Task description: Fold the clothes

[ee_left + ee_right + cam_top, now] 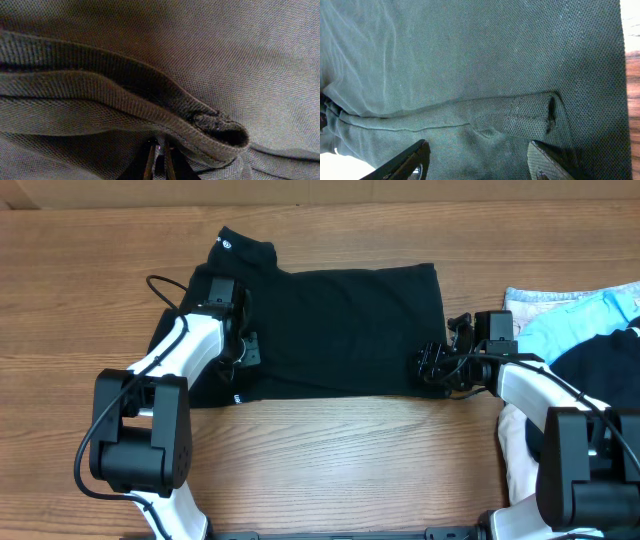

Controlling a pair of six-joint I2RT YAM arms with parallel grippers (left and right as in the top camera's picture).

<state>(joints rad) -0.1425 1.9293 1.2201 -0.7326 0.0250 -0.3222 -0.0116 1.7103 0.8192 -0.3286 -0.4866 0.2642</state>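
Observation:
The shirt's corner by the folded hem strip [520, 117] is opposite my left gripper, and my right gripper needs to grab it next, which should straighten the fold.
The clothes, a black T-shirt [340, 330], lie partly folded in the middle of the table, with one sleeve [243, 255] sticking out at the top left. My left gripper [247, 350] sits at the shirt's left edge. In the left wrist view its fingers [159, 157] stand almost together, pinching black knit below a thick rolled hem [150, 107]. My right gripper [430, 367] is at the shirt's lower right corner. In the right wrist view it [477, 150] stands open over the cloth [470, 60], just short of a folded hem strip [520, 117].
A light-blue garment [580, 320] and a rumpled black one [600, 365] are heaped at the right edge, with white cloth [515, 450] under my right arm. Bare wooden table [350, 460] lies in front of the shirt. A strip of wood [632, 100] shows past the shirt's edge.

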